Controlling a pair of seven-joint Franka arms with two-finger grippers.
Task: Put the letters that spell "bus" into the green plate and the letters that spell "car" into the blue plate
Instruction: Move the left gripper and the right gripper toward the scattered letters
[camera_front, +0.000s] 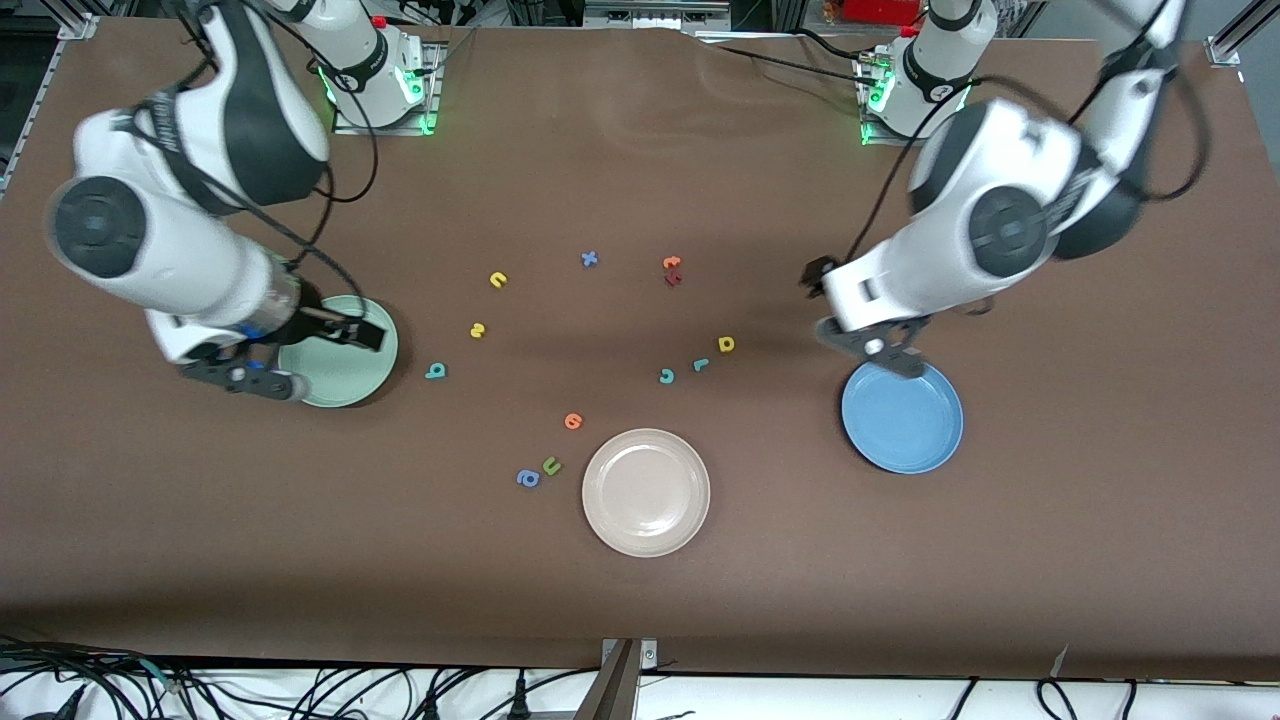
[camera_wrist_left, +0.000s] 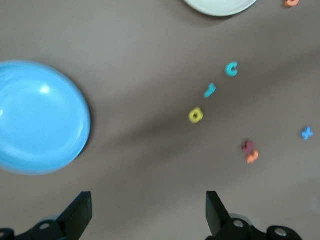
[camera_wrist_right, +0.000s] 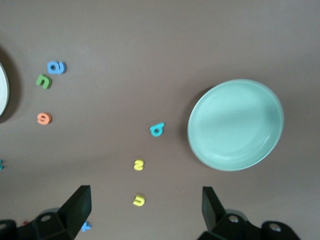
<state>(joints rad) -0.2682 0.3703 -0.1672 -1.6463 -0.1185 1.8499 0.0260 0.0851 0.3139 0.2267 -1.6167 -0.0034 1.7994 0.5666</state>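
Observation:
The teal "c" will start "car" in the blue plate (camera_front: 902, 420) (camera_wrist_left: 42, 117), so I will grab it with my left gripper by its curved back and open ends.
The green plate (camera_front: 340, 375) lies at the right arm's end of the table and holds nothing. My right gripper (camera_front: 355, 332) hangs open over its rim; in the right wrist view its gripper (camera_wrist_right: 145, 207) frames the yellow "u" (camera_wrist_right: 139, 201). Beside the plate (camera_wrist_right: 235, 125) lie the teal "b" (camera_front: 435, 371), yellow "s" (camera_front: 477, 330) and yellow "u" (camera_front: 498, 279). The blue plate (camera_front: 902, 420) is bare at the left arm's end. My left gripper (camera_front: 818, 280) is open in the air beside it, over bare table (camera_wrist_left: 148, 212). The teal "c" (camera_front: 667, 376), teal "r" (camera_front: 701, 364) and yellow "a" (camera_front: 726, 344) lie close together mid-table.
A beige-white plate (camera_front: 645, 492) sits nearest the front camera. Near it are an orange letter (camera_front: 573, 421), a green "u" (camera_front: 551, 465) and a blue "a" (camera_front: 528, 478). A blue "x" (camera_front: 589, 259), an orange letter (camera_front: 671, 263) and a dark red letter (camera_front: 673, 279) lie nearer the robots.

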